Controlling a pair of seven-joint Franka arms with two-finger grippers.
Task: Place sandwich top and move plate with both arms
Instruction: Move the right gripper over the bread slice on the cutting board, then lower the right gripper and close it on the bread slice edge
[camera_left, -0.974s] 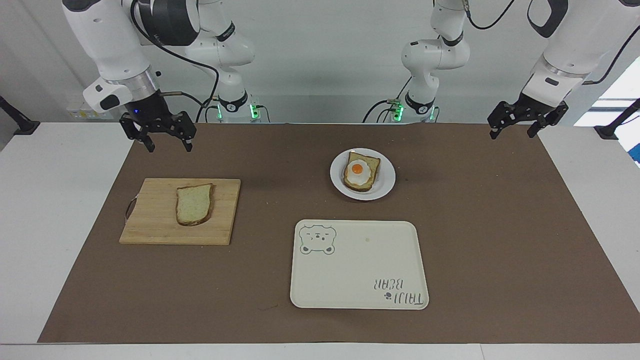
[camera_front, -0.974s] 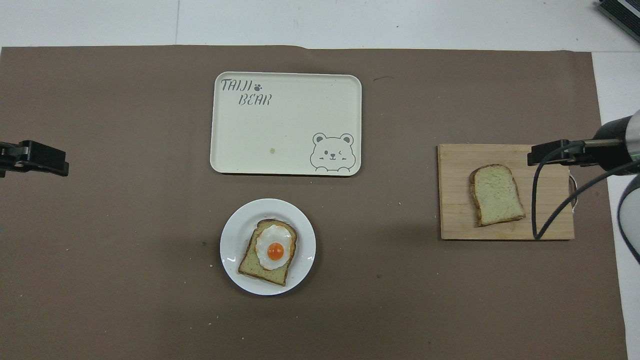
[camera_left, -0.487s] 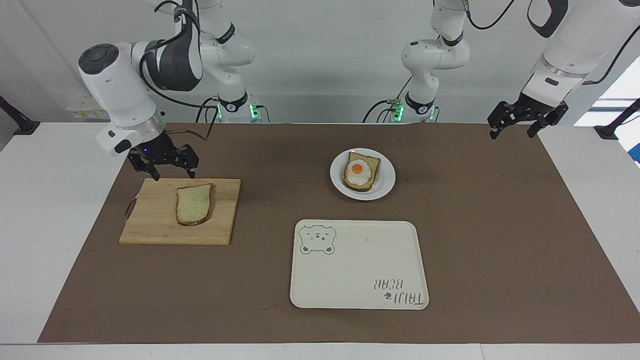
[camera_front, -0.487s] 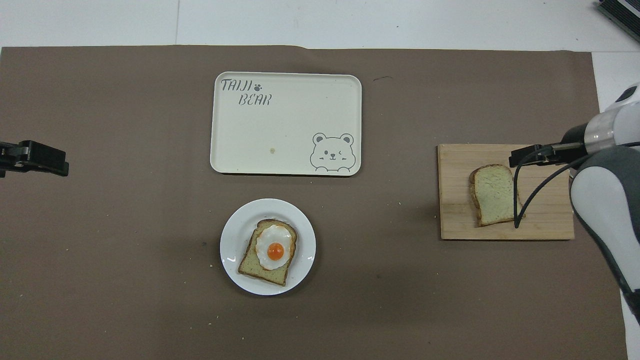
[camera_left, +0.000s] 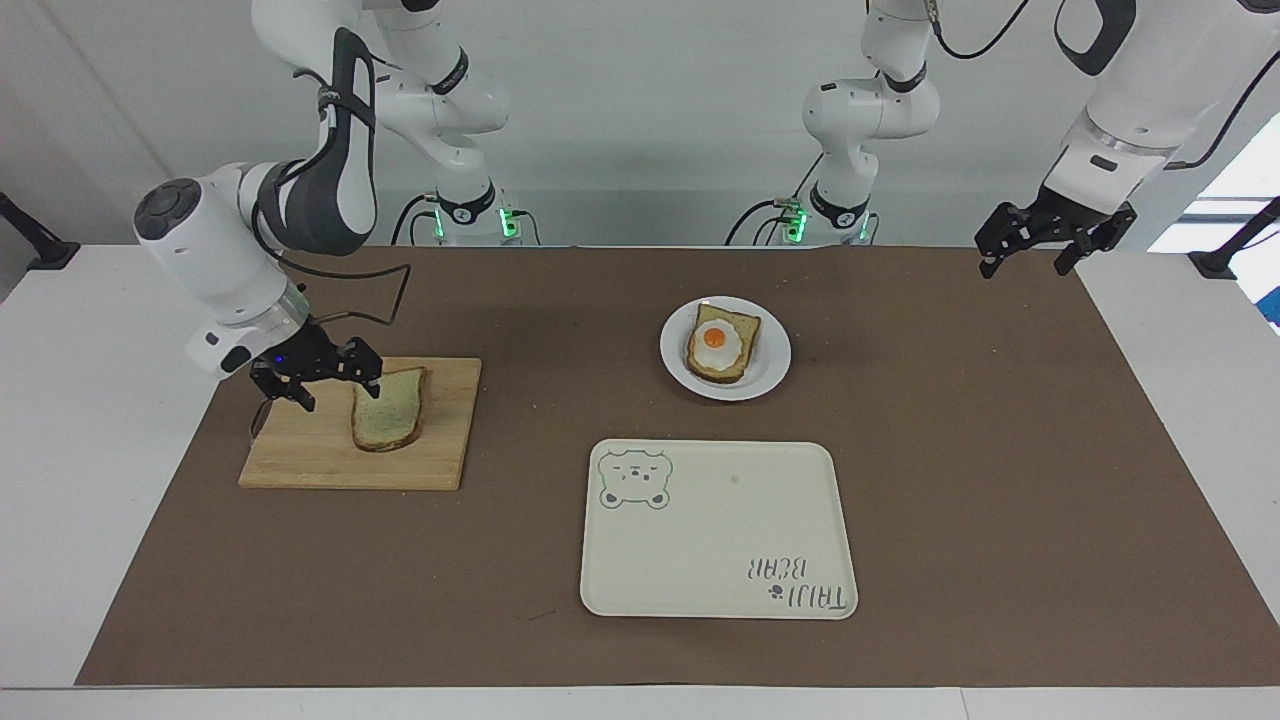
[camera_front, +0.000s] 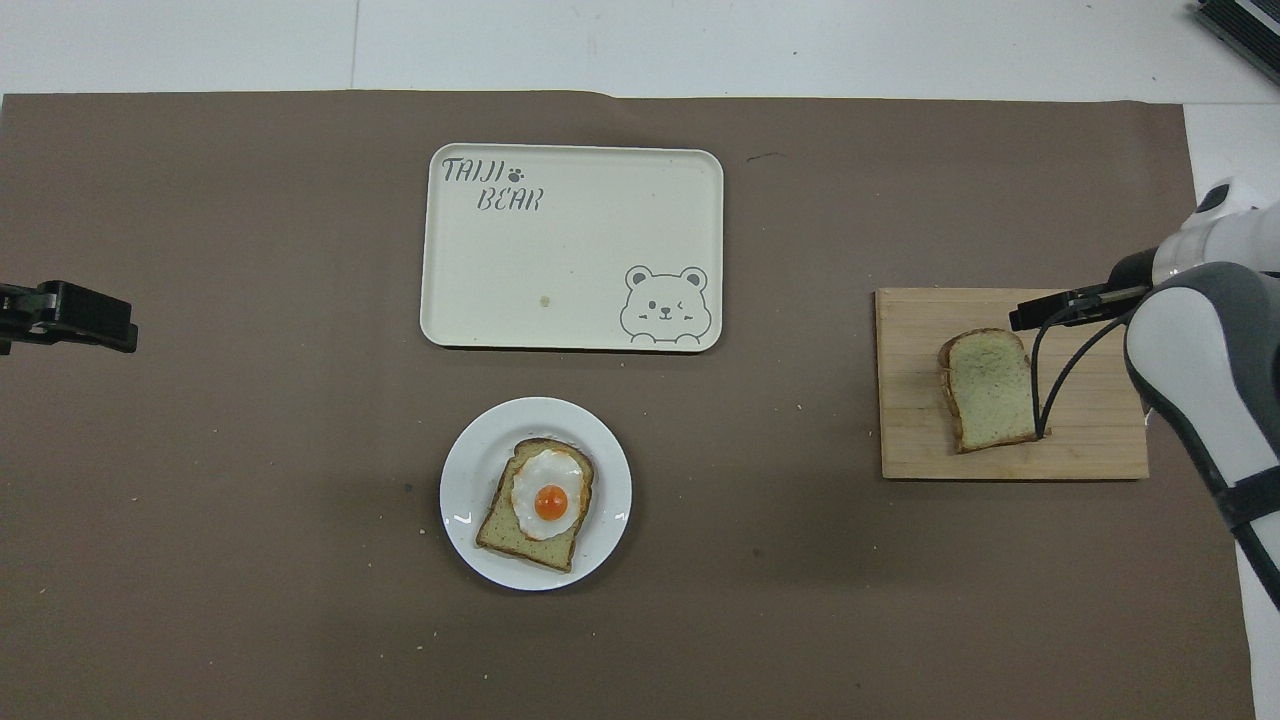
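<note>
The plain bread slice has to go on top of the egg sandwich on the plate (camera_front: 534, 502), so my right gripper should next grab the slice by its crust edge (camera_front: 1027, 382).
The sandwich top (camera_left: 390, 410), a plain pale slice with a brown crust, lies on a wooden cutting board (camera_left: 300, 455) toward the right arm's end of the table; it also shows in the overhead view (camera_front: 990, 392). My right gripper (camera_left: 335, 392) is open and low over the board, at the slice's edge; in the overhead view it (camera_front: 1045, 312) is over the board beside the slice. The white plate (camera_left: 772, 375), also in the overhead view (camera_front: 462, 500), carries a bread slice with a fried egg (camera_left: 722, 345). My left gripper (camera_left: 1023, 268) is open and waits in the air over the mat's side edge.
A cream tray with a bear drawing (camera_left: 715, 540) lies farther from the robots than the plate; it also shows in the overhead view (camera_front: 570, 250). A brown mat (camera_left: 1000, 450) covers the table. The white bases of my two arms stand at the robots' end.
My right arm has swung down over the cutting board toward the slice. The left arm, slice and plate have not moved.
</note>
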